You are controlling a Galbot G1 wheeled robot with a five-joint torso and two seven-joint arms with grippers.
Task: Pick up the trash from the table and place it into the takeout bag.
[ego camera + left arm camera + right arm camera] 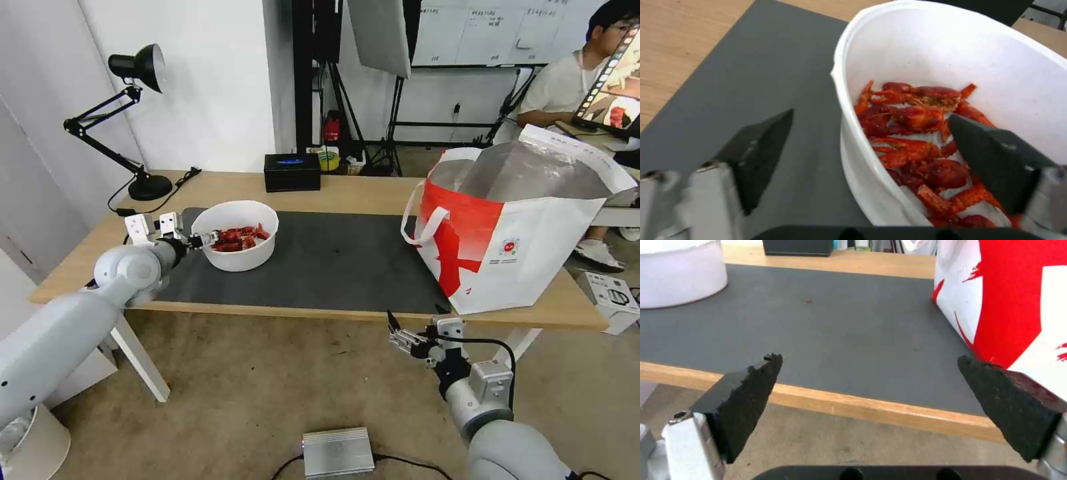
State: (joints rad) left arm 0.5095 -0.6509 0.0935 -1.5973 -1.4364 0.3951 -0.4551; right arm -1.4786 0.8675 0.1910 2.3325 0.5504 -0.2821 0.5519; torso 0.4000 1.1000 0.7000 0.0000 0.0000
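The left gripper picks up the round bowl (237,257) next by the thin side at its rim (199,243), since the bowl is far wider than my open fingers.
A white round bowl (237,257) of red shell scraps (239,239) stands on the left part of the dark mat (333,263) on the table (347,192). My left gripper (207,239) is open at the bowl's left rim. In the left wrist view the left gripper (870,116) straddles the bowl's (925,50) wall, one finger (758,153) outside over the mat and the other finger (991,156) inside above the scraps (916,133). The takeout bag (527,247) stands open at the table's right end. My right gripper (395,330) (868,357) hangs open below the table's front edge, left of the bag (1009,296).
A black desk lamp (148,185) stands at the back left corner and a black box (292,172) at the back edge. A silver box (338,452) with a cable lies on the floor in front. A white box (610,297) sits on the floor at right.
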